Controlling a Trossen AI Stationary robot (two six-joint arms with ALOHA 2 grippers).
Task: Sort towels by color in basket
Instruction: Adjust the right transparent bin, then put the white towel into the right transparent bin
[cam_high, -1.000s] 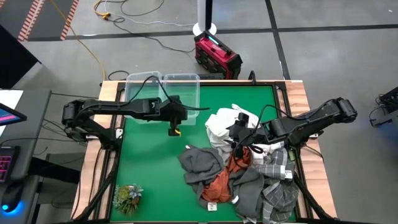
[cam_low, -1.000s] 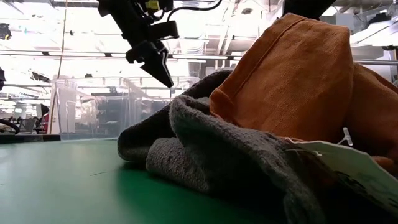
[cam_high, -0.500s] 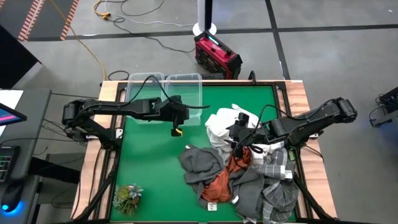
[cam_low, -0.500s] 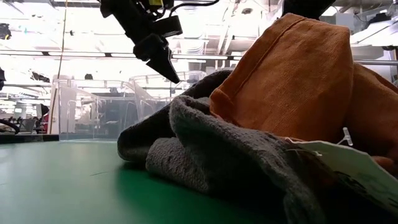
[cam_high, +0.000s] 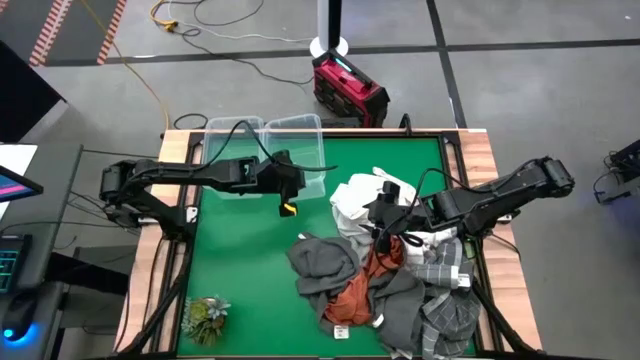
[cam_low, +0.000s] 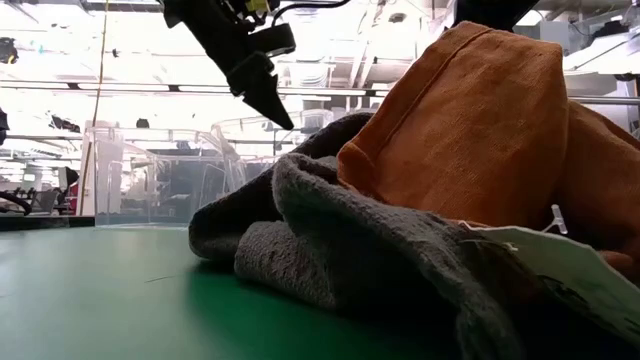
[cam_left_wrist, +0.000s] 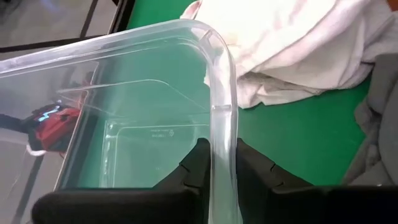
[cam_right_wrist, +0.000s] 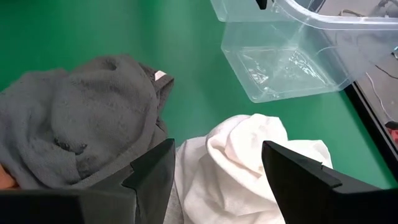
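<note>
I will sort the white towel into a basket, so next I will grab the towel with my right gripper by a bunched fold (cam_right_wrist: 230, 155).
Two clear plastic baskets stand at the table's far left; the right one (cam_high: 295, 150) is tipped and my left gripper (cam_high: 303, 180) is shut on its rim. The left one (cam_high: 230, 145) stands flat. The towels lie heaped at the right: white (cam_high: 355, 200), dark grey (cam_high: 325, 260), rust-orange (cam_high: 355, 290) and grey plaid (cam_high: 445, 265). My right gripper (cam_right_wrist: 221, 180) hangs open above the white towel (cam_right_wrist: 249, 155), beside the dark grey one (cam_right_wrist: 87, 130), touching nothing. My left gripper holds the right basket's rim (cam_left_wrist: 219, 124) near a rounded corner, on the side facing the towels. One finger (cam_left_wrist: 196, 165) is inside the wall and one outside. The fingers slant down from the table's left. The basket is tilted, its held side raised.
A small green plant (cam_high: 205, 315) sits at the near left corner. Bare green mat (cam_high: 250, 260) lies between the baskets and the heap. A red device (cam_high: 348, 90) stands on the floor beyond the far edge. The table has flat wooden borders (cam_high: 480, 150) and a black frame around the mat.
My left gripper has risen a little and shifted slightly sideways. The right basket, flat on the table a second ago, has tipped up on the side that the gripper holds. The right arm and the towels have kept still.
</note>
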